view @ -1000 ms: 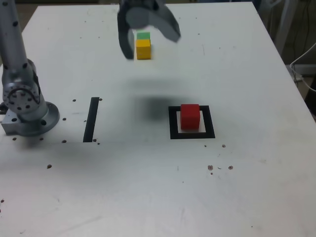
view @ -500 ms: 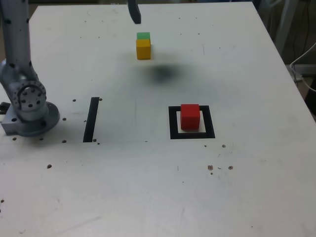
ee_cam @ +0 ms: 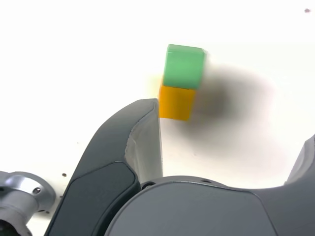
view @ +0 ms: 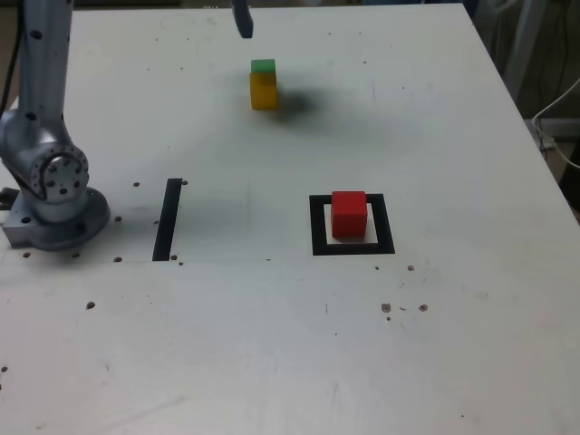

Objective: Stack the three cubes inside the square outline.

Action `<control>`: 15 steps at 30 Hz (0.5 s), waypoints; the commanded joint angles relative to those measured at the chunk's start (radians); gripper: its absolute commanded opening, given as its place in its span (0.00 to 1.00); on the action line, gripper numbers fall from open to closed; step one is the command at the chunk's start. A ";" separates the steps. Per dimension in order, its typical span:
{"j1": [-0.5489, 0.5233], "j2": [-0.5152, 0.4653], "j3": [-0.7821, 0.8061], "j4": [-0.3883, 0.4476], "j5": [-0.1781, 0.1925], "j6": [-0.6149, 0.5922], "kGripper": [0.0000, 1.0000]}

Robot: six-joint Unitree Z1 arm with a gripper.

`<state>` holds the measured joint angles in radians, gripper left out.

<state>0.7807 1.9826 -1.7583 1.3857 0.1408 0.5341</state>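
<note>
Next, my gripper grabs the yellow cube by its two open sides, since the green cube (view: 263,66) sits flush against one side of it.
The red cube (view: 349,215) stands inside the square outline (view: 316,227), right of the table's middle in the exterior view. Near the far edge, the yellow cube (view: 264,91) and the green cube (view: 263,66) touch side by side, green farther back. In the exterior view only one dark fingertip (view: 243,20) shows at the top edge, above and left of the green cube. In the wrist view my gripper (ee_cam: 231,123) is open and holds nothing. It hovers above the table with the green cube (ee_cam: 183,66) and yellow cube (ee_cam: 176,102) just beyond one finger (ee_cam: 140,142).
The arm's grey base (view: 54,195) stands at the exterior view's left, with a narrow black strip (view: 168,219) on the table beside it. Cables (view: 557,118) hang past the table's right edge. Small dark specks dot the white table (view: 272,344).
The gripper has moved toward the far edge, almost leaving the exterior view. Its shadow has slid from the table's middle to beside the yellow and green cubes. The cubes stayed put.
</note>
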 commanded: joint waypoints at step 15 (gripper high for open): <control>-0.029 -0.008 0.246 -0.118 0.016 0.083 0.99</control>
<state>0.7559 1.9742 -1.5156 1.2801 0.1562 0.6195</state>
